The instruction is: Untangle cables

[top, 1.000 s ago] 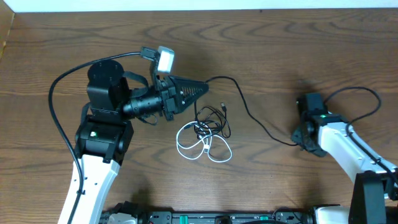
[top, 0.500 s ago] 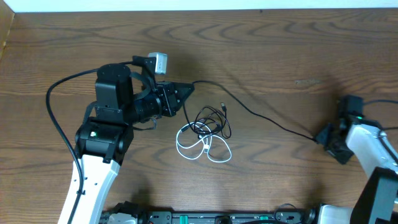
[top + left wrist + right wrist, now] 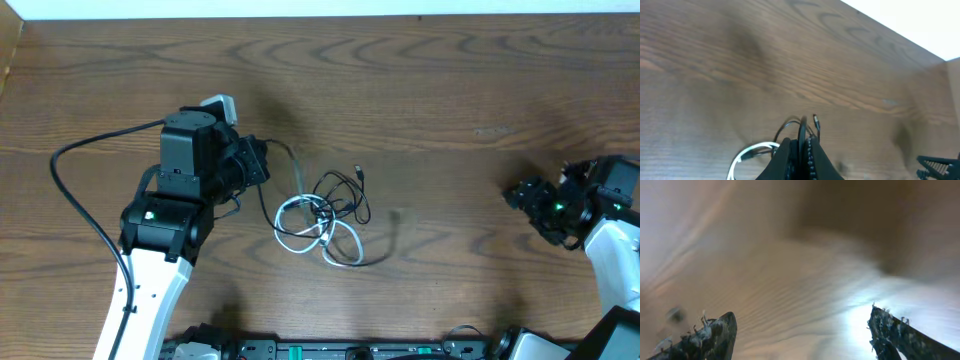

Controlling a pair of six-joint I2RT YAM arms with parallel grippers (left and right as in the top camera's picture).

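Observation:
I next need to grab the black cable's part beside my left gripper with my right gripper to untangle the black cable. This will still leave the other black cable lying across the white cable's loops.
The white cable [image 3: 297,236] lies in loops at the table's middle, tangled with the thin black cable [image 3: 342,190], whose plug [image 3: 359,172] points up. My left gripper [image 3: 262,164] is left of the tangle, shut on a strand of the black cable that runs down into the heap. In the left wrist view the gripper [image 3: 801,145] pinches the black cable [image 3: 801,131], with the white cable [image 3: 747,152] to the lower left. My right gripper [image 3: 527,205] is far right, open and empty. The right wrist view is blurred, and its gripper [image 3: 800,330] holds nothing.
The thick black arm cable [image 3: 85,190] curves left of the left arm. The wooden table [image 3: 420,90] ends at a white edge at the back. The right gripper [image 3: 940,164] shows at the lower right of the left wrist view.
The right gripper has let go of the black cable, opened and swung right. The left gripper has drawn back left, still holding the cable. The cable's long free length has collapsed toward the tangle.

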